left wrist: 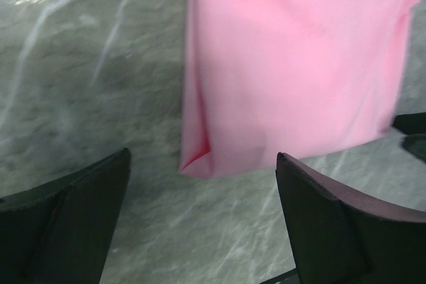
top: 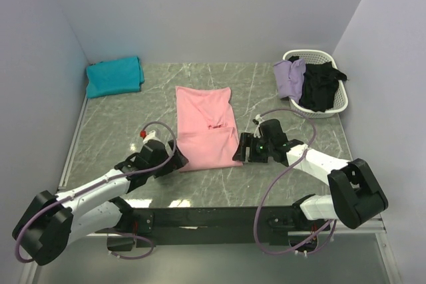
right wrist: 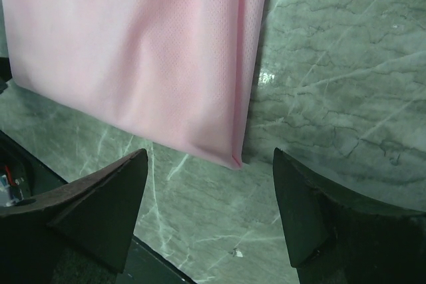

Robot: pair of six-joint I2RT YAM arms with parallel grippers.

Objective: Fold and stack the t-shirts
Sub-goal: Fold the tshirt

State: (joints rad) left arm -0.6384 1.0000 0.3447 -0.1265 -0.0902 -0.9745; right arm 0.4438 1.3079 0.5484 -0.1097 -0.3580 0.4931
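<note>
To fold the pink t-shirt's near edge over, my right gripper next needs to grab the pink t-shirt's near corner, opposite the corner by my left gripper.
A pink t-shirt [top: 205, 126] lies folded into a long strip in the middle of the table. My left gripper [top: 178, 159] is open just short of its near left corner [left wrist: 196, 161]. My right gripper [top: 241, 153] is open just short of its near right corner [right wrist: 234, 157]. Neither touches the cloth. A folded teal shirt [top: 114, 76] lies at the far left. A lavender shirt [top: 290, 76] and a black one [top: 321, 88] hang in the white basket [top: 339, 104] at the far right.
The table is green marbled stone [top: 140, 114]. White walls close in on the left, back and right. A black rail [top: 200, 217] runs along the near edge between the arm bases.
</note>
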